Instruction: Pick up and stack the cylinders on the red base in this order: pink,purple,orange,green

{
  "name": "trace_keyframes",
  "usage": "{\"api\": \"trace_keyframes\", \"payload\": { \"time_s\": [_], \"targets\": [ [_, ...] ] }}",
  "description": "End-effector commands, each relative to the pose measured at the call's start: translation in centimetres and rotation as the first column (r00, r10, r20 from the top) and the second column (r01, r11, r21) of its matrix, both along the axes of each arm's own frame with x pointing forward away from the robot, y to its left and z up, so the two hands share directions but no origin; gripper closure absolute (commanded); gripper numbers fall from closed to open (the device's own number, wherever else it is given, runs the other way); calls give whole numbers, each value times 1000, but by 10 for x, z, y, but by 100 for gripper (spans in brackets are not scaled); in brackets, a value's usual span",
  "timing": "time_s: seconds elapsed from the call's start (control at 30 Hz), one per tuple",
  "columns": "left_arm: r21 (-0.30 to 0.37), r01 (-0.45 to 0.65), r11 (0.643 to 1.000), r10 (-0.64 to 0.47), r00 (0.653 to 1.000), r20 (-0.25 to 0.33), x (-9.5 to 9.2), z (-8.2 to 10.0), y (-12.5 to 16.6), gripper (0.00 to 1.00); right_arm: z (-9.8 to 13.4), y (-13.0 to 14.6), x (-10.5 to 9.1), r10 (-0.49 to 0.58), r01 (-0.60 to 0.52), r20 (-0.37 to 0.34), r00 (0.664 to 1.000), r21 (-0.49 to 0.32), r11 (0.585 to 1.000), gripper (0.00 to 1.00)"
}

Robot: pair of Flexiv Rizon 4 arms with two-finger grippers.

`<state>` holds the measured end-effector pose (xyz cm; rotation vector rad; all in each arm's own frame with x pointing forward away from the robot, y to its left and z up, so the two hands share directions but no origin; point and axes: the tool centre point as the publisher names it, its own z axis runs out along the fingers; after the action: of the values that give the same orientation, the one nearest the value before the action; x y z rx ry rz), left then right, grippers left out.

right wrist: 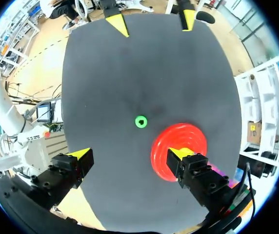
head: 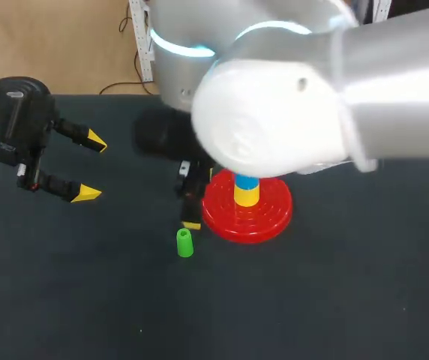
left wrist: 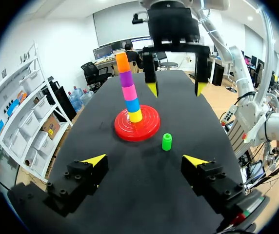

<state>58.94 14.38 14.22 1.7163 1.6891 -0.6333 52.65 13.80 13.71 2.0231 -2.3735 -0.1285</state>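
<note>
My right gripper grabs the green cylinder by its upper sides next, so its lower end stays free to top the stack on the red base.
On the red base [left wrist: 125, 132] stands a stack: yellow, blue, pink [left wrist: 129, 92], purple [left wrist: 127, 78], and orange [left wrist: 123, 62] on top. In the head view my right arm hides all but the yellow and blue pieces on the red base [head: 267, 221]. The green cylinder [head: 185, 243] stands upright on the table just in front of the base, apart from it. My right gripper [left wrist: 176, 88] hangs open above the table beside the stack, over the green cylinder [right wrist: 140, 121], holding nothing. My left gripper [head: 91, 166] is open and empty at the far left.
My right arm's large elbow [head: 274, 112] blocks the middle of the head view. The table is covered in dark cloth [head: 312, 300]. In the right wrist view one finger overlaps the red base [right wrist: 178, 139].
</note>
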Motion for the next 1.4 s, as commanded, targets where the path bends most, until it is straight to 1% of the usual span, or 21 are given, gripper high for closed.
{"api": "trace_keyframes", "payload": {
  "time_s": [0.03, 0.13, 0.27, 0.33, 0.4, 0.47, 0.53, 0.63, 0.8, 0.97, 1.13, 1.4],
  "targets": [
    [-2, 2, 1000, -2, 1000, 1, 1, -1, 0, 0, -10, 12, 6, 14, -15, -20, 1000, -29, 999, 0],
    [-2, 2, 1000, -2, 1000, 1, 1, -1, 0, 0, -16, 14, 8, 24, -24, -22, 999, -32, 999, 0],
    [-2, 2, 1000, -2, 1000, 1, 1, -1, 0, 0, -31, 16, 8, 27, -28, -37, 999, -29, 999, 0],
    [-2, 2, 1000, -2, 1000, 1, 1, -1, 0, 0, -41, 17, 7, 30, -30, -9, 1000, -43, 999, 0],
    [-2, 2, 1000, -2, 1000, 1, 1, -1, 0, 0, -48, 18, 5, 41, -42, -15, 999, -46, 998, 0],
    [-2, 2, 1000, -2, 1000, 1, 1, -1, 0, 0, -57, 19, 4, 45, -45, 3, 999, -57, 997, 0],
    [-2, 2, 1000, -2, 1000, 1, 1, -1, 0, 0, -63, 19, 5, 53, -53, -3, 999, -43, 998, 0],
    [-2, 2, 1000, -2, 1000, 1, 1, -1, 0, 0, -73, 19, 7, 56, -55, 21, 998, -23, 998, 0],
    [-2, 2, 1000, -2, 1000, 1, 1, -1, 0, 0, -88, 21, 8, 64, -65, 19, 998, 8, 998, 0],
    [-2, 2, 1000, -2, 1000, 1, 1, -1, 0, 0, -103, 24, 7, 90, -90, 18, 996, 3, 996, 0],
    [-2, 2, 1000, -2, 1000, 1, 1, -1, 0, 0, -112, 28, 9, 99, -98, 18, 995, -6, 995, 0],
    [-2, 2, 1000, -2, 1000, 1, 1, -1, 0, 0, -116, 30, 12, 101, -101, 7, 995, 8, 995, 0]
  ]
}}
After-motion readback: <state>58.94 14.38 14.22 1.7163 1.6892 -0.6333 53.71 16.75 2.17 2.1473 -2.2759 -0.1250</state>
